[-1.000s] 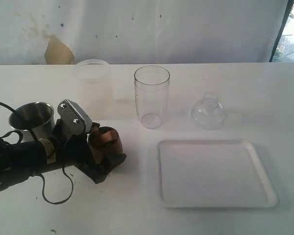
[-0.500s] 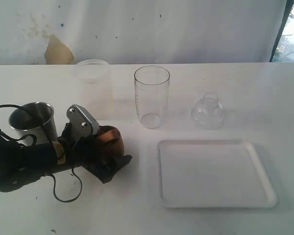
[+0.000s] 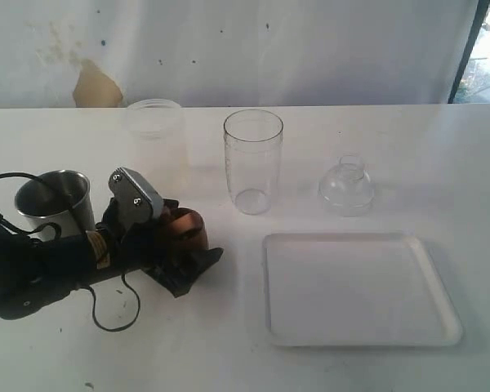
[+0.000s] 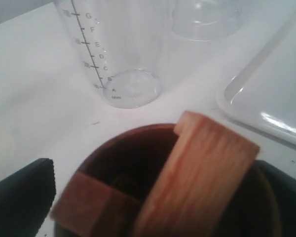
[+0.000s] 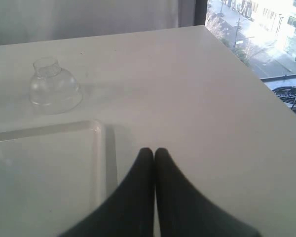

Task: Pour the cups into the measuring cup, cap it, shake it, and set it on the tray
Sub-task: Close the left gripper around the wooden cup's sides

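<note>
I should pour from the wooden cup into the measuring cup (image 3: 252, 163) next, so my left gripper should grab the wooden cup by its round side (image 3: 196, 236) and leave its opening free.
The small brown wooden cup (image 3: 184, 222) stands at the front left, with wooden blocks (image 4: 202, 173) leaning inside it. My left gripper (image 3: 189, 238) lies low over the table, open, one finger on each side of that cup (image 4: 113, 153). The steel tumbler (image 3: 55, 200) is just behind the arm. The frosted plastic cup (image 3: 153, 135) stands at the back. The clear measuring cup (image 3: 252, 163), with printed marks (image 4: 96, 54), is upright and empty beyond the wooden cup. The white tray (image 3: 359, 286) lies at the front right. My right gripper (image 5: 154, 153) is shut and empty beside the tray's rim (image 5: 96, 148).
A small clear dome lid (image 3: 346, 186) sits behind the tray, right of the measuring cup, and also shows in the right wrist view (image 5: 54, 89). A black cable (image 3: 106, 314) loops under the left arm. The table's right edge (image 5: 266, 94) drops off by a window.
My left arm has slid to the right, bringing its fingers further along both sides of the wooden cup. The right gripper stays shut.
</note>
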### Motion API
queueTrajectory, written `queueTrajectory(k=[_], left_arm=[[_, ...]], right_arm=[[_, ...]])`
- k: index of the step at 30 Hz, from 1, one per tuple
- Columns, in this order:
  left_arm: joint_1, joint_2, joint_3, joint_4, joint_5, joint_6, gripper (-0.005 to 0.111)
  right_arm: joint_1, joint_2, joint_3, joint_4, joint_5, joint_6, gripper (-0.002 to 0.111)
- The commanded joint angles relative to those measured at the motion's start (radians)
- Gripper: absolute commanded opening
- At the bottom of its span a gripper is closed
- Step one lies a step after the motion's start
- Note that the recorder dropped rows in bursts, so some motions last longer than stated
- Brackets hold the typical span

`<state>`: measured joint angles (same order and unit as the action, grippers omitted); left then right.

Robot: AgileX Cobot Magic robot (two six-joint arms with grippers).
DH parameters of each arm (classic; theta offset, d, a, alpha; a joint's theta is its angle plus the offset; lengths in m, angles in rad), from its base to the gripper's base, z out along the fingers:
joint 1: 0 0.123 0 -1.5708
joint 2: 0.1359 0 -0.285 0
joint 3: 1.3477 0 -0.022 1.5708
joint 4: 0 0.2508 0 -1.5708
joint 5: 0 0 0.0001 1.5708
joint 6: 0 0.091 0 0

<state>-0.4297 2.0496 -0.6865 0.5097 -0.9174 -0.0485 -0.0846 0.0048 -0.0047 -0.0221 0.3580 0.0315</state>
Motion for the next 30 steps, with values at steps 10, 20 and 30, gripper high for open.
queueTrajectory(k=[10,20,30], left_arm=[[-0.002,0.057,-0.057,-0.015,0.022,0.020,0.105],[-0.002,0.057,-0.057,-0.005,0.019,0.020,0.104],[-0.002,0.057,-0.057,-0.003,0.005,0.023,0.062]], right_arm=[[0.003,-0.005,0.005,-0.003,-0.008,-0.009,0.000],[0.003,-0.005,0.005,-0.003,-0.008,-0.009,0.000],[0.003,-0.005,0.005,-0.003,-0.008,-0.009,0.000]])
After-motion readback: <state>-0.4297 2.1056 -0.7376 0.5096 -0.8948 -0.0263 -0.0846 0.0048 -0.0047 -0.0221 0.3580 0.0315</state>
